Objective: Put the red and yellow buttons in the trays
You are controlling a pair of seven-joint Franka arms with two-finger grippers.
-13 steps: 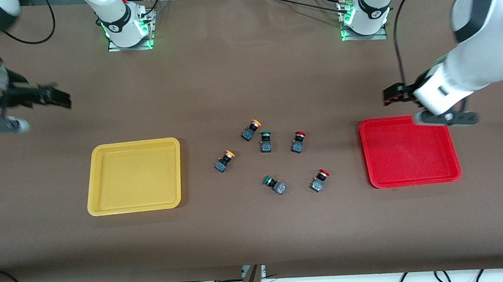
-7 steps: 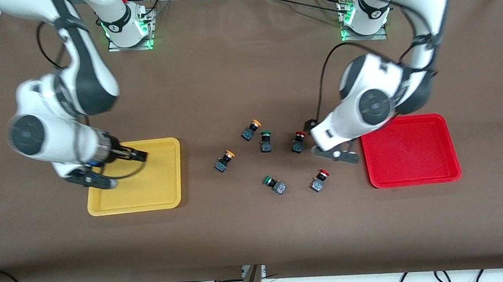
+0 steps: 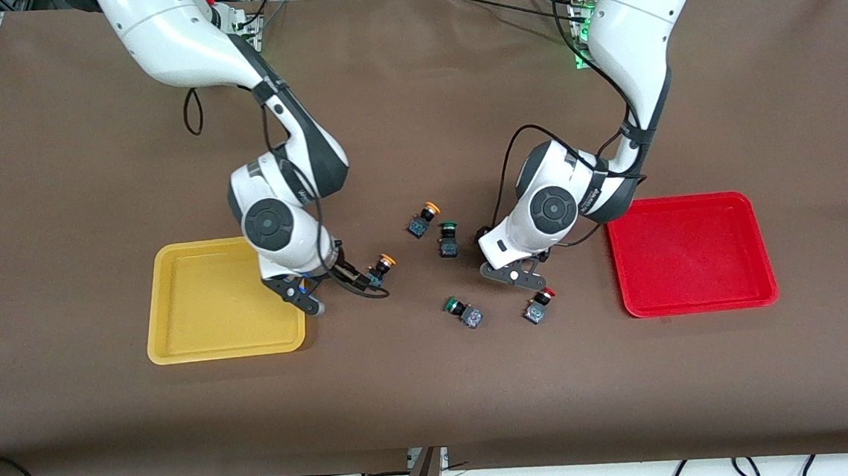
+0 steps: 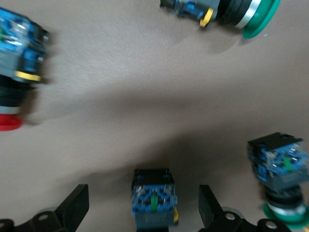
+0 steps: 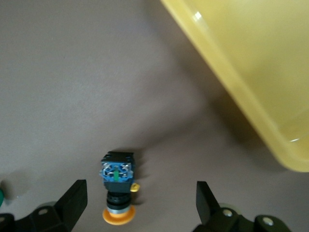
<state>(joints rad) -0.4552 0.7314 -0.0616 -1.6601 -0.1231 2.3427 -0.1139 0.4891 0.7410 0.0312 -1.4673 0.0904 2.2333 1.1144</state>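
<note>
My left gripper is to grab a red button by its blue base [image 4: 153,203] next, to put the button in the red tray.
The yellow tray [image 3: 208,305] lies toward the right arm's end and the red tray [image 3: 694,256] toward the left arm's end; neither holds a button. My right gripper [image 3: 365,276] is open and low, its fingers on either side of an orange-yellow-capped button [image 3: 380,268], seen lying between the jaws in the right wrist view [image 5: 117,189]. A second yellow button [image 3: 423,219] lies farther from the camera. My left gripper [image 3: 498,251] is open over a red button, hidden in the front view; its blue base [image 4: 153,203] sits between the jaws. The other red button [image 3: 539,306] lies nearer the camera.
Two green-capped switches lie in the cluster, one [image 3: 448,238] between the two grippers and one [image 3: 463,313] nearer the camera beside the free red button. The yellow tray's rim [image 5: 227,72] is close to the right gripper [image 5: 141,189].
Both arms swung in from the table's ends, passed their trays and came down over the button cluster. The left wrist now covers the farther red button. No button has moved.
</note>
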